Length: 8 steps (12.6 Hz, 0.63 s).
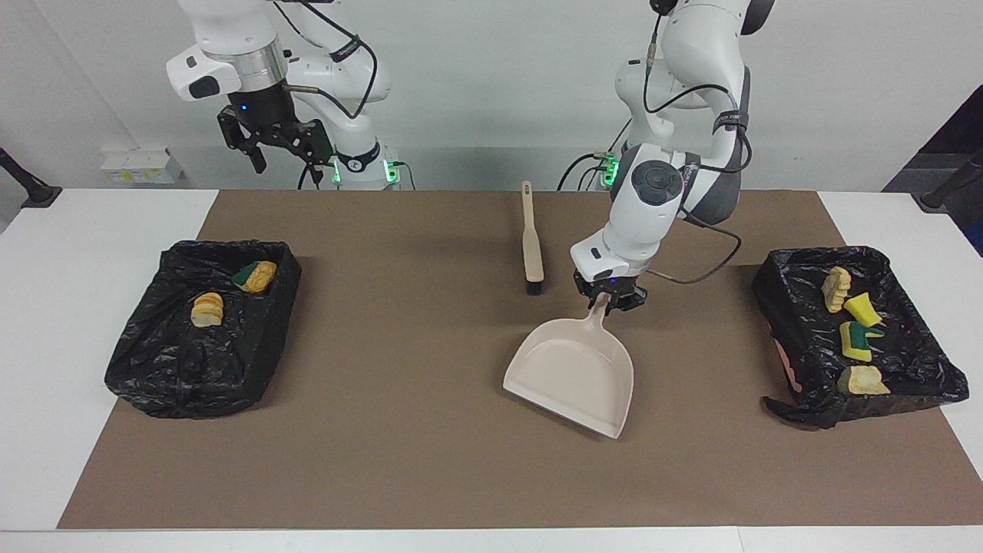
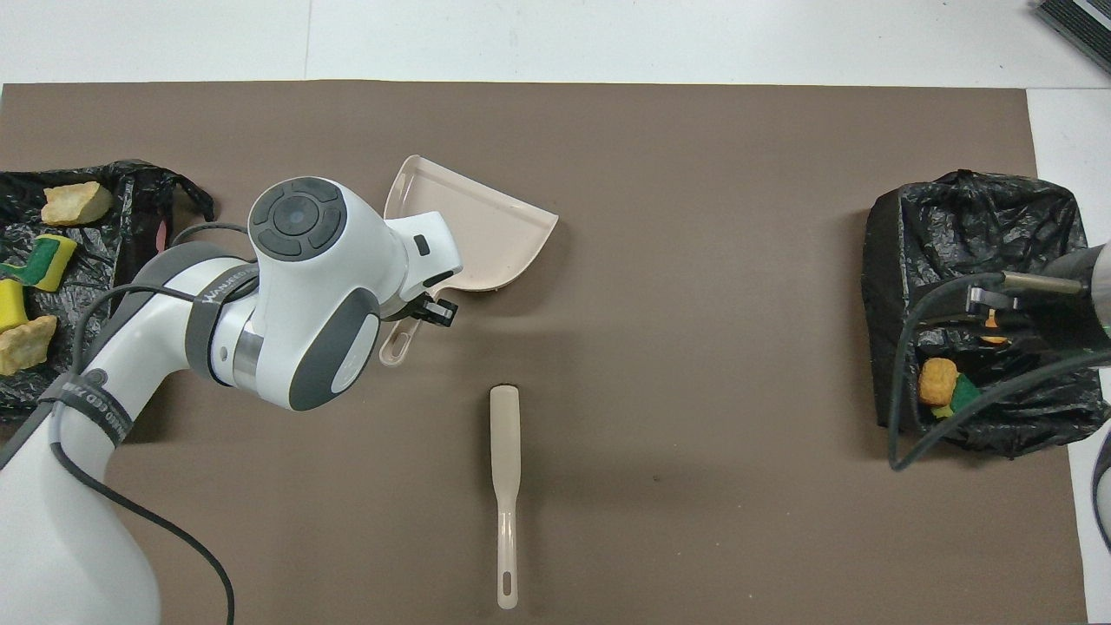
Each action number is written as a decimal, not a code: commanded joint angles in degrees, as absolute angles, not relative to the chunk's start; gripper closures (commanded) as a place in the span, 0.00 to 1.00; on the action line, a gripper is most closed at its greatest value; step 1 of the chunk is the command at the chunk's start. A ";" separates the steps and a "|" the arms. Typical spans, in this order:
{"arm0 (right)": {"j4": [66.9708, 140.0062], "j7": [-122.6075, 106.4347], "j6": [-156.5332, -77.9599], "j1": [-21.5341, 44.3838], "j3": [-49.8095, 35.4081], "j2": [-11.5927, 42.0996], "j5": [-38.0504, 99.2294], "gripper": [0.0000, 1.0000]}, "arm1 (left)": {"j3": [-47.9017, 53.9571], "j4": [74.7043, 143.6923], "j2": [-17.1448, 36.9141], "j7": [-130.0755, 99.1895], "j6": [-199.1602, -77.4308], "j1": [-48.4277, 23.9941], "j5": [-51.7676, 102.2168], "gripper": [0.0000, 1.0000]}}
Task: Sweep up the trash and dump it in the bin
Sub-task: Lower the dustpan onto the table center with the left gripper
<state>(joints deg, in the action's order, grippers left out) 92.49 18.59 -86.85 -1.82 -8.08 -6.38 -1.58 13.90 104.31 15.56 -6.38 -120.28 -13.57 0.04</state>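
The beige scoop (image 2: 481, 224) hangs skewed above the mat in the overhead view, so my left gripper should keep holding the dustpan and first move about 6 cm across, toward the table center, and about 2 cm down. Until then it's too early to let go of the dustpan.
My left gripper (image 1: 610, 299) is shut on the handle of the beige dustpan (image 1: 572, 374), which has nothing in it and sits low over the middle of the brown mat; its scoop (image 2: 477, 233) points away from the robots. The trash lies in two black-lined bins. The bin (image 1: 783, 307) at the left arm's end holds a bread lump (image 1: 835, 288), a yellow sponge (image 1: 862, 309), a yellow-green sponge (image 1: 856, 340) and a tan chunk (image 1: 864, 380). The bin (image 1: 177, 376) at the right arm's end holds a bread piece (image 1: 207, 309) and a sponge with a lump (image 1: 256, 276). My right gripper (image 1: 280, 150) hangs open and empty, high above the mat's edge by its base.
The beige brush (image 1: 531, 238) lies on the mat nearer to the robots than the dustpan, bristles toward it, handle (image 2: 507, 555) toward the robots. White table (image 1: 92, 230) borders the brown mat (image 1: 399, 461). Cables trail from both wrists.
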 commanded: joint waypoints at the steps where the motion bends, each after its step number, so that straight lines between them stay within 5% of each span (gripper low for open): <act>1: 90.97 17.23 -86.22 -2.81 -8.53 -5.63 -2.55 0.00 | 12.83 101.52 17.14 -20.35 -122.42 -16.43 1.05 1.00; 8: 91.14 16.08 -86.48 -3.08 -8.26 -5.71 -2.64 0.00 | 12.74 102.39 19.42 -32.17 -128.67 -19.60 0.97 1.00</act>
<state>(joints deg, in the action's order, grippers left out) 92.29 18.10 -86.85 -2.15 -7.78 -6.34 -1.69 13.70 102.83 19.46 -31.48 -127.95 -18.84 0.18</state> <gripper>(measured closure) 0.000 0.692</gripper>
